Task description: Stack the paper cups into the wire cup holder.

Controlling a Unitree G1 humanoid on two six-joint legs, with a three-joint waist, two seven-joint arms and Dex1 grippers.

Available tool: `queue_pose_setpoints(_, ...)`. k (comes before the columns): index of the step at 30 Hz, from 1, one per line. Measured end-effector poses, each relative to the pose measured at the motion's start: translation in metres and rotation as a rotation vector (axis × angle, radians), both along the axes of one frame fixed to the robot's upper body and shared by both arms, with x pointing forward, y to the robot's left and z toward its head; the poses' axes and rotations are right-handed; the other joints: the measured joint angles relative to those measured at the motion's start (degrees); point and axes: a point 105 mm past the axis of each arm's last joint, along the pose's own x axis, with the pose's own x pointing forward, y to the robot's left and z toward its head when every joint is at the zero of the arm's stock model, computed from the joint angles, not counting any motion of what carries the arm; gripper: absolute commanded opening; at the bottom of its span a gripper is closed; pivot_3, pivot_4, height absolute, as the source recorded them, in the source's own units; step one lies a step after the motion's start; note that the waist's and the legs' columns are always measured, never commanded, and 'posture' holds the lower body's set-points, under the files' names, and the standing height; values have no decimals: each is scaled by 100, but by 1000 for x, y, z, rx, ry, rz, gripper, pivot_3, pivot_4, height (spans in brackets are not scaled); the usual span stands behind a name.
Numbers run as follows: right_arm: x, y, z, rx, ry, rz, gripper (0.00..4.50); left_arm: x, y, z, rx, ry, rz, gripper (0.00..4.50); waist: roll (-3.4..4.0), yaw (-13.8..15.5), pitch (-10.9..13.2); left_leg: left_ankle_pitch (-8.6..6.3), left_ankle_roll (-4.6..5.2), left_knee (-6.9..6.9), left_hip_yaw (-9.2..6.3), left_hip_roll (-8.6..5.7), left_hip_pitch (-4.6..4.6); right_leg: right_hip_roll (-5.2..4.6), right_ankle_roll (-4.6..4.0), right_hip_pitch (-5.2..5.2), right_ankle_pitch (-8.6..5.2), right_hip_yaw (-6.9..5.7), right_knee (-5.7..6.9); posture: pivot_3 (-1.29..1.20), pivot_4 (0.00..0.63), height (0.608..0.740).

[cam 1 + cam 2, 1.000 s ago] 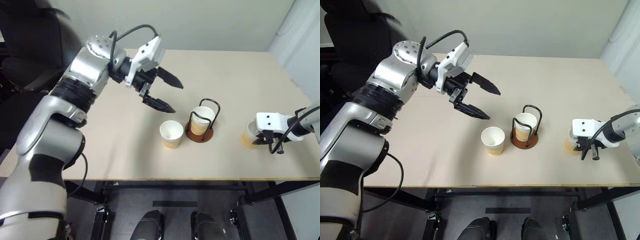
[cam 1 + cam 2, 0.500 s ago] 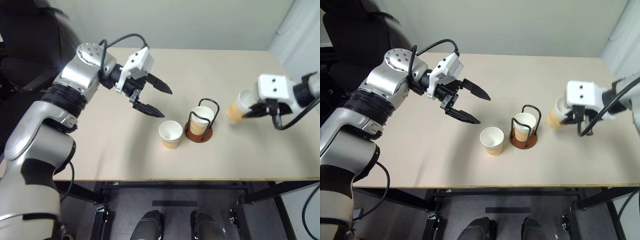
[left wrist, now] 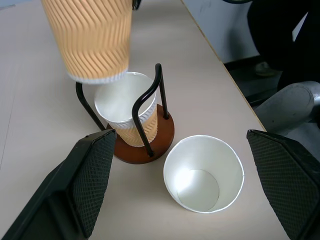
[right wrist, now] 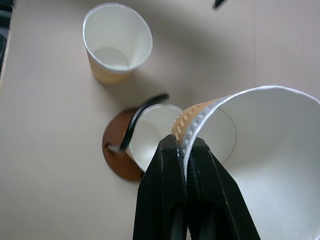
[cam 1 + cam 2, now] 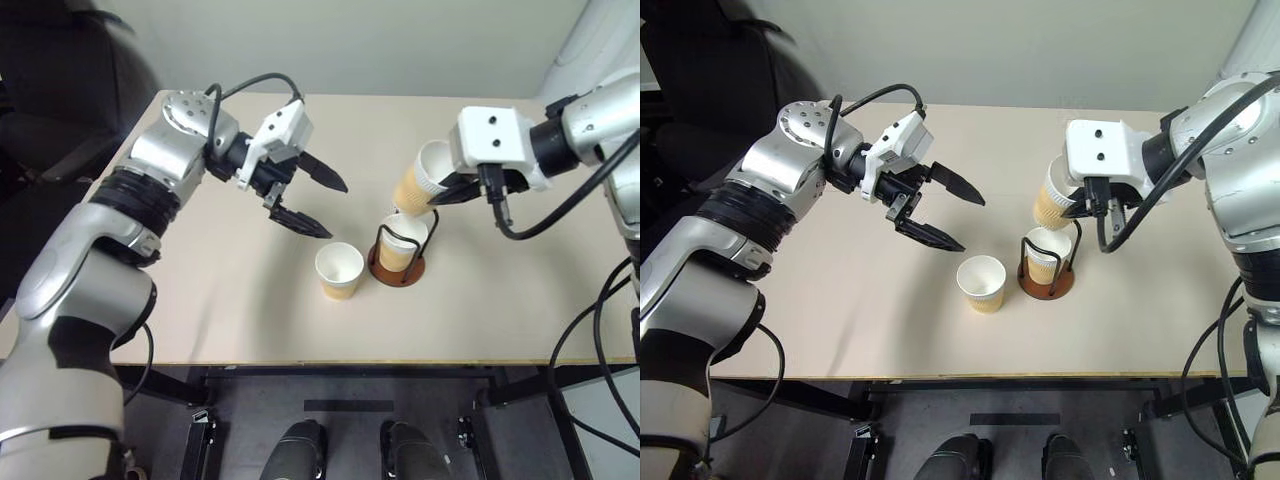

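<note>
My left gripper is going to grab the rim of the loose cup on the table next, on the side farthest from my body, because that cup still needs to go into the wire cup holder [image 5: 398, 262] [image 3: 145, 117].
My right gripper [image 4: 186, 150] is shut on the rim of a paper cup [image 5: 420, 180], holding it tilted in the air just above the wire cup holder [image 5: 398, 262]. A second paper cup [image 5: 401, 240] sits inside the holder on its reddish-brown base. A third paper cup [image 5: 340, 268] stands upright on the table just left of the holder. My left gripper [image 5: 318, 203] hangs open above the table, up and to the left of that loose cup, with nothing between its fingers [image 3: 85, 175].
The beige table [image 5: 220, 300] has bare room around the cups. Its front edge runs well below the holder. A dark chair [image 5: 60, 110] stands off the table's left side.
My right gripper has lifted its cup off the table at the right and carried it up and left to just above the holder. The left gripper has moved a little to the left and down.
</note>
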Motion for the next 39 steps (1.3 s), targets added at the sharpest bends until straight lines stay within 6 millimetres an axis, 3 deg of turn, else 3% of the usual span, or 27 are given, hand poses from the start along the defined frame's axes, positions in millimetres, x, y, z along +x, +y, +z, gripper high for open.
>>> queue_pose_setpoints(31, 8, -1, -50, -136, 41, 56, 29, -1, 1, 2, -9, -1, -3, 4500, 3, -24, 3, 2, -4, 4, 0, 4, 4, 3, 1, 4, 0, 2, 5, 0, 150, 740)
queue_pose_setpoints(39, 16, 4, -57, -103, 82, 31, 2587, -1, 2, 0, 1, 10, 5, 4500, 3, -35, 4, 2, -4, 3, 3, 3, 5, 6, 0, 4, 0, 0, 5, 0, 150, 740)
